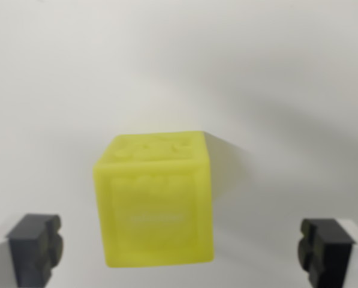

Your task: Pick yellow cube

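Note:
Next, my gripper grabs the cube by two opposite sides to pick the yellow cube.
A translucent yellow cube with embossed faces rests on a white surface, in the lower middle of the wrist view. My gripper is open, and its two black fingertips show at the bottom corners. One fingertip stands at the wrist view's left of the cube and the other at the right, both well apart from its sides. The cube lies between them, a little nearer the left one, and nothing touches it.
The white surface fills the whole view around the cube. A soft shadow falls to the wrist view's right of the cube.

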Available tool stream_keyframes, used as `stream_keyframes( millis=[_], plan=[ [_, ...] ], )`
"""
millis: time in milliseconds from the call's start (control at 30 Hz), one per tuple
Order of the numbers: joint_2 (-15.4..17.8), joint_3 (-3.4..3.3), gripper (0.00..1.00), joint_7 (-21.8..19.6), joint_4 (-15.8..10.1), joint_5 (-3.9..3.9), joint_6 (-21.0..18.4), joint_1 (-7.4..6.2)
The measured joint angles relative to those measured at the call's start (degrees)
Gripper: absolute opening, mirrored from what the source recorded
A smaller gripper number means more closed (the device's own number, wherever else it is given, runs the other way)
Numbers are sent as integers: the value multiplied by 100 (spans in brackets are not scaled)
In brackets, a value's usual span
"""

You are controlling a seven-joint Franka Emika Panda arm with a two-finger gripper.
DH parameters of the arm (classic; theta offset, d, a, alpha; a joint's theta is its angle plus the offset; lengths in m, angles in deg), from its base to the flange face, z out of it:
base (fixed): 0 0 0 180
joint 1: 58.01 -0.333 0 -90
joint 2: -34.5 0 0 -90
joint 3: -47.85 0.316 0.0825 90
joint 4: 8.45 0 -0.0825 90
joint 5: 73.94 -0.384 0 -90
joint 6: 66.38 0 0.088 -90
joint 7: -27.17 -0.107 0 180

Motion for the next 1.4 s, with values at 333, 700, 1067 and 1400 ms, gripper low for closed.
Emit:
stream_keyframes(
  millis=[333,700,1067,1400],
  plan=[
    [-189,2,100,220,-216,-62,436,-58],
    [-546,-2,100,267,-209,-79,784,-78],
    [-939,0,100,300,-120,-103,1094,-84],
    [-1276,6,100,340,-30,-134,1345,-89]
  ],
)
